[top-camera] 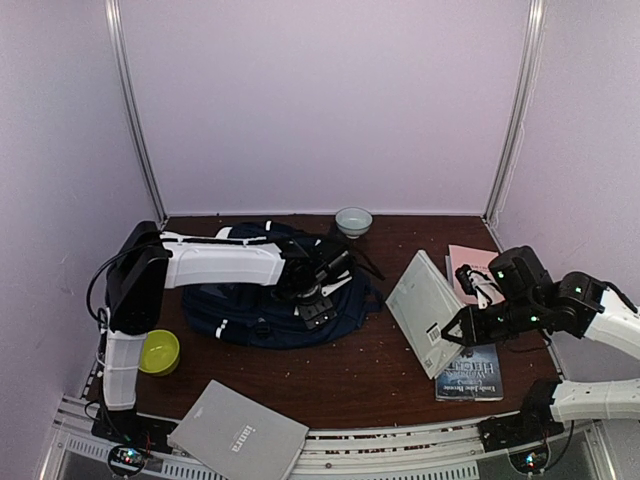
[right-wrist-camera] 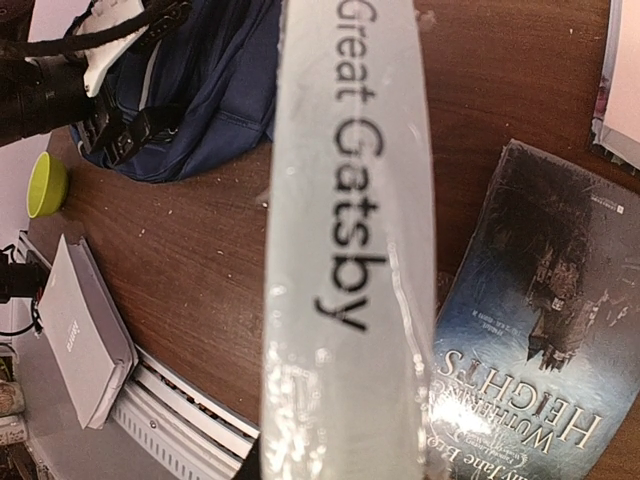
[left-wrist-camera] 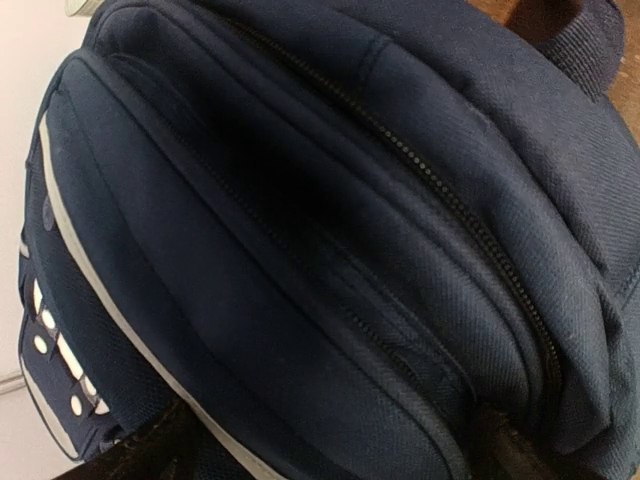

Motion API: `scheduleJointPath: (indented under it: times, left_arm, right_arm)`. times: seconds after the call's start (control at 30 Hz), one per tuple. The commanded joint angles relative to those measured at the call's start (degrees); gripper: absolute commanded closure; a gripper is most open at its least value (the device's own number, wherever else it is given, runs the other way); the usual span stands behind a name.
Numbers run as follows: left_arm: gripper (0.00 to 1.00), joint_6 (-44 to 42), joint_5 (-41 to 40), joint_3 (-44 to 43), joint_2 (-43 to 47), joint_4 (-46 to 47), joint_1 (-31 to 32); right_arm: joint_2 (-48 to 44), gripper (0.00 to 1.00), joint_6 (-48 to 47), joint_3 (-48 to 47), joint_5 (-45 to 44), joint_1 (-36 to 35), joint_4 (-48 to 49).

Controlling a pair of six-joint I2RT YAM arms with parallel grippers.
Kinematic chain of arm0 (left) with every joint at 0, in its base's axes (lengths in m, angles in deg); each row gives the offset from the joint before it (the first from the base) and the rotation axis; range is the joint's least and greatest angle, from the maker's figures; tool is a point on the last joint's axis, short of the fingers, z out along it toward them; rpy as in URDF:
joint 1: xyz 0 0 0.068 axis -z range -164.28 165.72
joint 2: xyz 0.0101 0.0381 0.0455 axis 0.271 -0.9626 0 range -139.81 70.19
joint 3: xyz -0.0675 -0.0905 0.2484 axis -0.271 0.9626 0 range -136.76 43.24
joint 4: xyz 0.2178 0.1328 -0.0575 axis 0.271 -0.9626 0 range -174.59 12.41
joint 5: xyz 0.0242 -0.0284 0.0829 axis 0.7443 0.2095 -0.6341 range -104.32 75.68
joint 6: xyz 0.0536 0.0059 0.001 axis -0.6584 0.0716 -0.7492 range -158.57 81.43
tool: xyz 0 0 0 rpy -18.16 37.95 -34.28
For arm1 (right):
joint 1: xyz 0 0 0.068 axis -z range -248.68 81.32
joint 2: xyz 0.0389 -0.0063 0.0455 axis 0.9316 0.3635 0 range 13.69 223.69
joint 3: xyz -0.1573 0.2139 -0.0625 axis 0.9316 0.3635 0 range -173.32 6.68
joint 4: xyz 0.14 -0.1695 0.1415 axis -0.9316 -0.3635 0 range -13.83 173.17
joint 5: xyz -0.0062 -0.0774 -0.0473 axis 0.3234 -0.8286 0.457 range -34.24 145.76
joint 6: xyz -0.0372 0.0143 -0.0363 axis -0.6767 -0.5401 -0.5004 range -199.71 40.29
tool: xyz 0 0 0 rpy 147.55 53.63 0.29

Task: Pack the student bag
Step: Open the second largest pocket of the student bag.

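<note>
The bag's front panel is between my fingers, from its white stripe to its piped edge, so my left gripper should close on it now.
The student bag lies flat at the middle left of the table, navy with thin white stripes. It fills the left wrist view, its main zip undone. My left gripper hovers right over the bag's top, open, its fingers spread wide across the fabric and holding nothing. My right gripper is shut on a grey book held tilted above the table at the right. The book's spine reads "Great Gatsby" and hides the right gripper's fingers in the right wrist view.
A dark "Wuthering Heights" book lies under the held book, and a pink book lies behind it. A white bowl sits at the back, a yellow-green bowl at the front left. A grey laptop-like book overhangs the near edge.
</note>
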Motion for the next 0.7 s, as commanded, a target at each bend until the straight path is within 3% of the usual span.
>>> scheduleJointPath:
  times: [0.0,0.1,0.17,0.2,0.5,0.67]
  left_arm:
    - [0.18,-1.21,-8.93,-1.26,-1.63,-3.06,-0.72]
    - [0.6,-2.1,-4.73,0.12,-1.34,-2.05,-0.72]
    - [0.94,-3.41,0.22,1.62,-0.67,-0.54,-0.72]
    - [1.0,-3.49,1.37,2.67,0.06,0.25,-0.72]
    - [1.0,-3.14,-2.87,12.75,19.35,9.33,-0.72]
    - [1.0,-4.1,-4.54,14.28,25.85,9.25,-0.68]
  right_arm:
    - [-1.78,1.0,-0.02,-0.64,0.75,0.16,7.94]
    - [-1.42,1.0,0.13,-0.17,1.01,0.11,8.3]
    - [-0.83,1.0,-0.08,-0.34,1.32,0.09,8.4]
    - [-0.64,1.0,-0.18,-0.47,1.33,0.09,8.26]
    - [-1.09,1.0,-0.73,-1.14,1.68,0.07,7.33]
    - [0.96,1.0,-1.04,-0.83,4.95,-0.48,8.73]
